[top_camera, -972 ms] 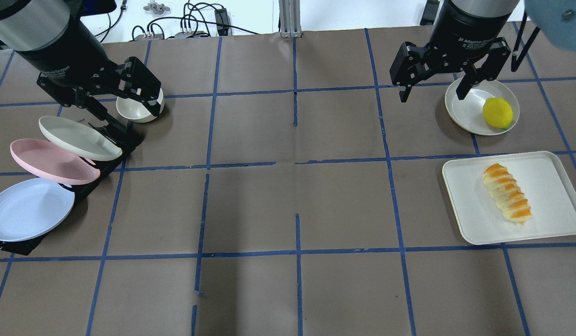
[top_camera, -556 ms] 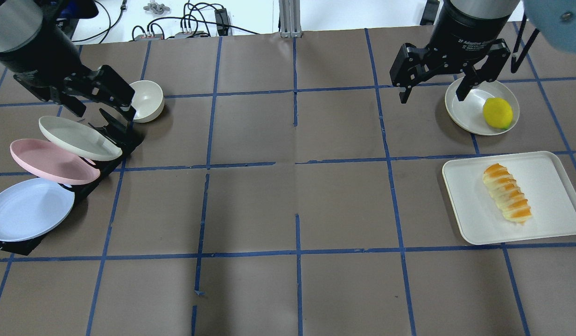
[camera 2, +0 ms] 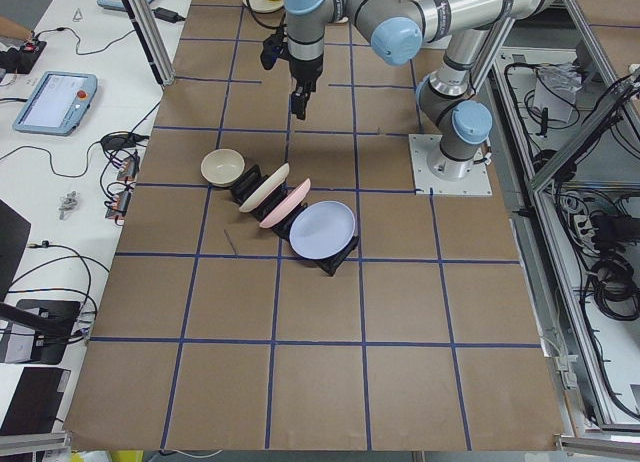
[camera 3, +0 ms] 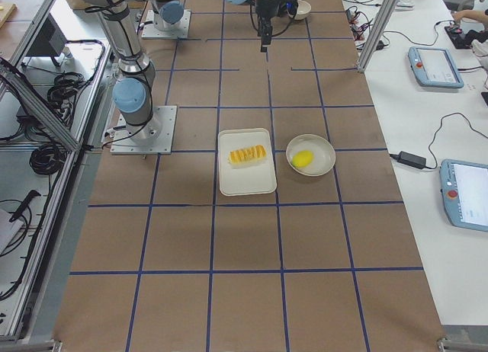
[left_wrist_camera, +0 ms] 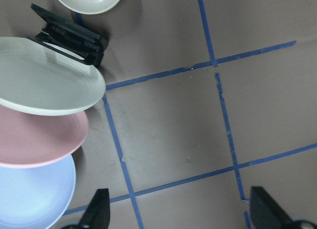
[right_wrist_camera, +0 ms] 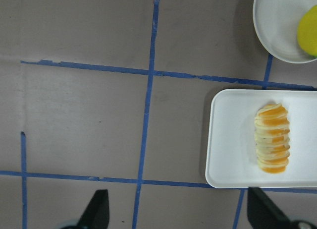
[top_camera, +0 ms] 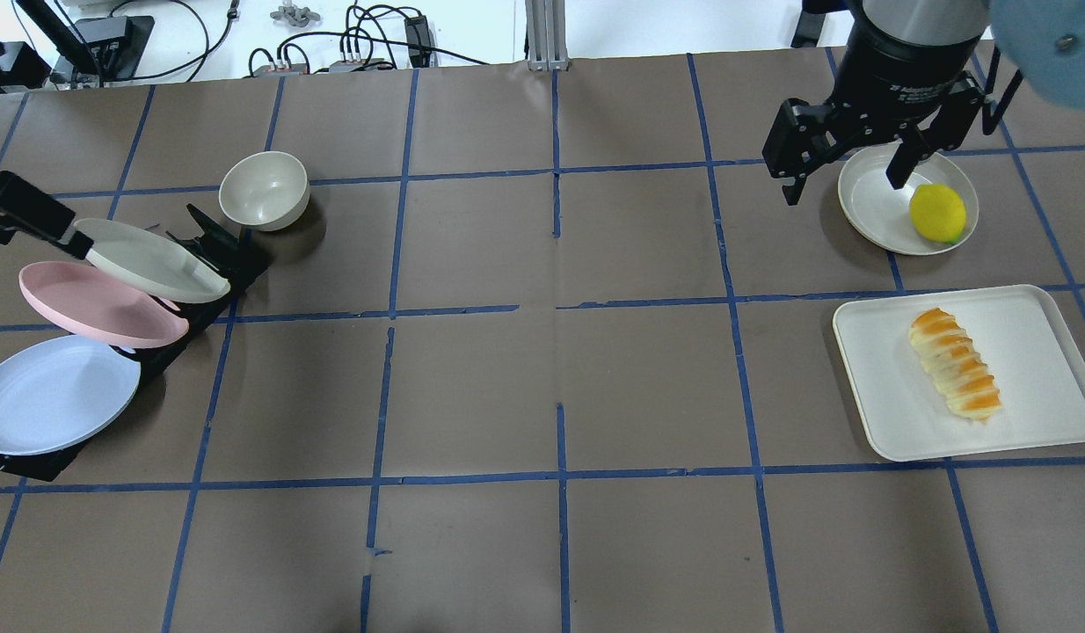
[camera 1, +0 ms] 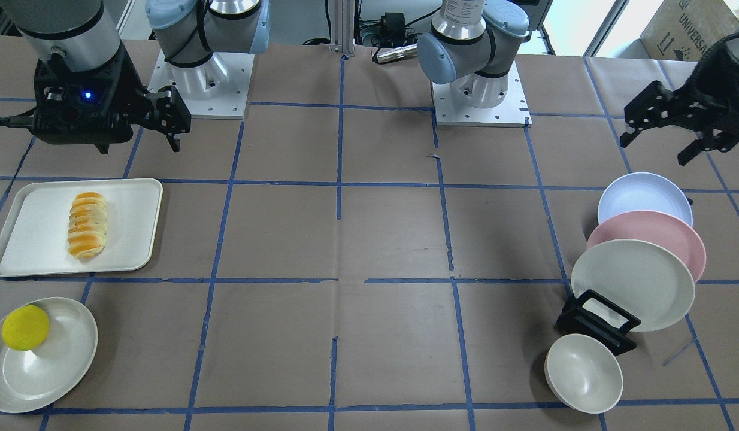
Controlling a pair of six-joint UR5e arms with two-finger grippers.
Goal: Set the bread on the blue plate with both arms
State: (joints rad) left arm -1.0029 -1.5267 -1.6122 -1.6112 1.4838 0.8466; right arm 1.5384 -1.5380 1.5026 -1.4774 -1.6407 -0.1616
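Note:
I need to move the bread onto the blue plate (camera 1: pixel 644 193), so I should next grab the bread by its ridged middle (camera 1: pixel 87 224) with my right gripper.
The bread (top_camera: pixel 956 362), an orange and cream ridged loaf, lies on a white tray (top_camera: pixel 1035 325) at the right; it also shows in the right wrist view (right_wrist_camera: pixel 272 144). The blue plate (top_camera: pixel 54 396) leans in a black rack (top_camera: pixel 217 251) at the far left, nearest the robot; it also shows in the front view (camera 1: pixel 642 194). My left gripper (camera 1: pixel 657 146) hangs open and empty above the table, just outside the rack near the blue plate (left_wrist_camera: pixel 29 199). My right gripper (top_camera: pixel 846 180) is open and empty, high over the far right, beyond the tray.
A pink plate (top_camera: pixel 103 303) and a cream plate (top_camera: pixel 151 259) lean in the same rack. A cream bowl (top_camera: pixel 264 191) stands behind the rack. A yellow ball (top_camera: pixel 937 212) sits on a cream plate (top_camera: pixel 877 207) beyond the tray.
My left gripper has moved from over the cream bowl out to the left edge, beside the rack. My right gripper has shifted slightly right. Both stay open.

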